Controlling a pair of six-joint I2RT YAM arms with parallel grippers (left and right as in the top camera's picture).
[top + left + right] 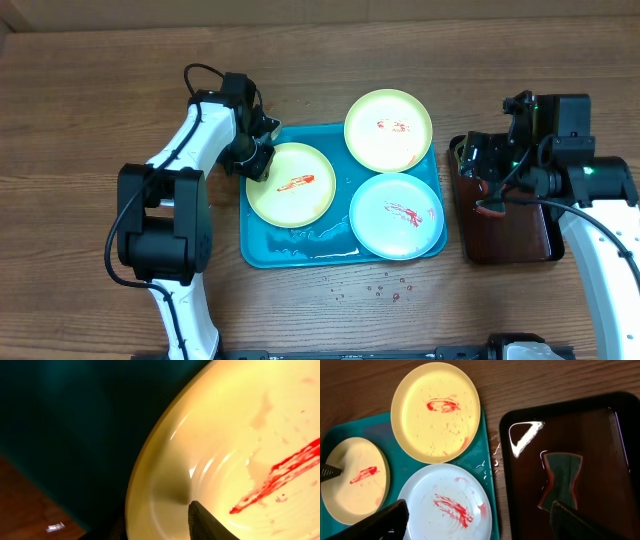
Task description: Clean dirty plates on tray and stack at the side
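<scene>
Next, my right gripper pinches the sponge across its narrow middle (562, 479) from above, to keep the dark sponge's bottom free to clean the plates.
The turquoise tray (297, 247) holds three plates with red smears. A pale yellow plate (300, 190) lies at its left, a second yellow plate (388, 130) at the back right, and a white plate (397, 215) at the front right. My left gripper (256, 160) is closing on the left plate's far-left rim. In the left wrist view (157, 520) one finger lies on the plate's (240, 445) inner face and the other sits outside the rim, shut on it. My right gripper (488, 190) hangs open and empty, its fingers (477, 515) spread wide above the dark brown-black tray.
A dark brown-black tray (515, 240) stands right of the turquoise tray, wet, with a dark sponge (561, 482) lying in it. Small red droplets (380, 290) dot the wooden table in front of the turquoise tray.
</scene>
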